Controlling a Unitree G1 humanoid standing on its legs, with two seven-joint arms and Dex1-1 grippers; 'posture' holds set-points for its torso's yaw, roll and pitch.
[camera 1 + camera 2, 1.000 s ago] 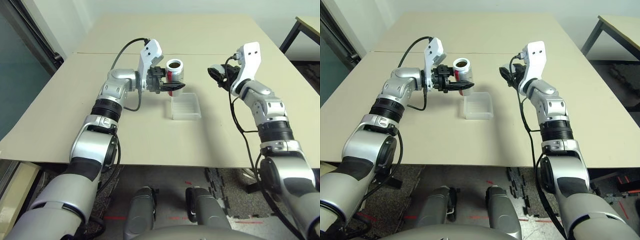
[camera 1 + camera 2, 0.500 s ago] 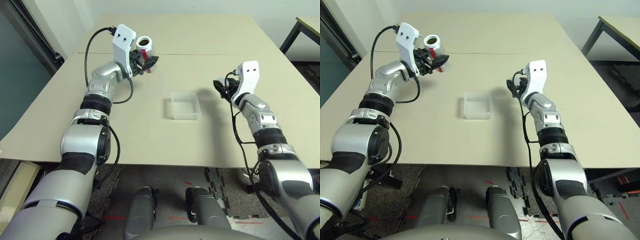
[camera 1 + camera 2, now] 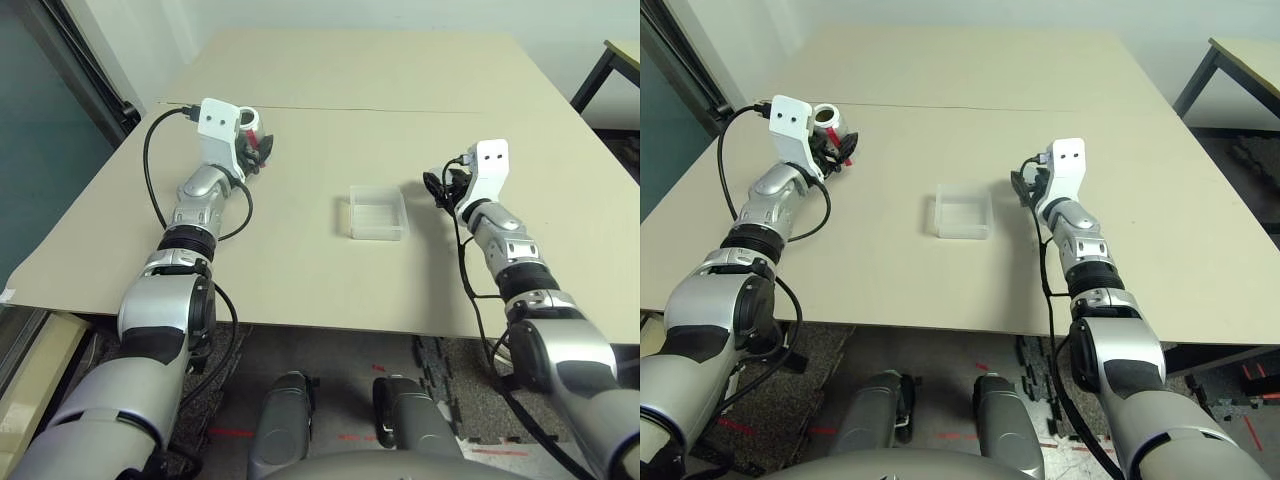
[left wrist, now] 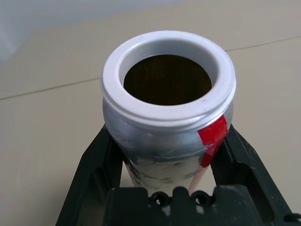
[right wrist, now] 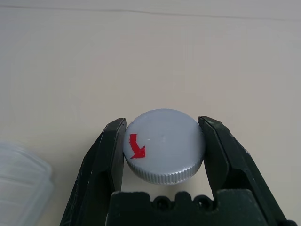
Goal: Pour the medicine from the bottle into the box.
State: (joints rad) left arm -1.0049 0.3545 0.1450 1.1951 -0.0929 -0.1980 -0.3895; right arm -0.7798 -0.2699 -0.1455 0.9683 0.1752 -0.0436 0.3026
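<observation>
The grey cap (image 5: 163, 145) is low over the table beside the clear box and would drop onto the table, so the robot's right gripper should open.
My left gripper (image 3: 833, 150) is shut on the bottle (image 3: 828, 119) at the far left of the table. The bottle is silvery with a red stripe, and its white mouth (image 4: 168, 77) is uncapped and faces up. Its inside looks dark, and the medicine is hidden. The clear box (image 3: 378, 213) lies flat at the table's middle, well to the right of the bottle. Just right of the box, low over the table, my right gripper (image 5: 164, 141) is shut on the round grey cap (image 5: 163, 145), which carries a red arrow.
The beige table (image 3: 300, 270) has a seam line (image 3: 400, 109) across its far part. Its left edge (image 3: 70, 230) runs close to my left arm. Another table's dark corner (image 3: 622, 55) stands at the far right.
My left arm has carried the bottle from above the box out to the far left and lower. My right arm has come down beside the box with the cap.
</observation>
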